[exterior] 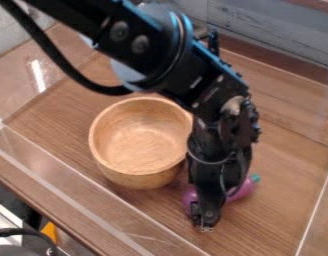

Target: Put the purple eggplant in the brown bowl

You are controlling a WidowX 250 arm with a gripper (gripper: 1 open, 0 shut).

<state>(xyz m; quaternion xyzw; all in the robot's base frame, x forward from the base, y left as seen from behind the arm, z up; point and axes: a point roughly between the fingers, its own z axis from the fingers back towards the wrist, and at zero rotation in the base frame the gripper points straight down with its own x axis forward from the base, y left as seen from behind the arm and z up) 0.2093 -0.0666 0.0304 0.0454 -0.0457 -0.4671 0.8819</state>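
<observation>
My gripper's fingers are down at table height beside the purple eggplant's body [238,194] and would hold the eggplant if they closed now, so they need to close on it.
The brown bowl [127,172] stands upright and empty on the wooden table, left of centre. Just right of it, the purple eggplant [243,186] lies on the table with its teal stem tip pointing right. Most of it is hidden behind the black arm. My gripper [207,212] points straight down with its fingers at table level, right against the eggplant's near-left side. The jaws stand wide open, and I cannot tell whether they touch the eggplant.
The wooden table [67,100] is ringed by a clear plastic wall [73,195] along the front and left. A grey panelled wall [280,25] runs behind. The bulky black arm [160,55] reaches in from the upper left above the bowl.
</observation>
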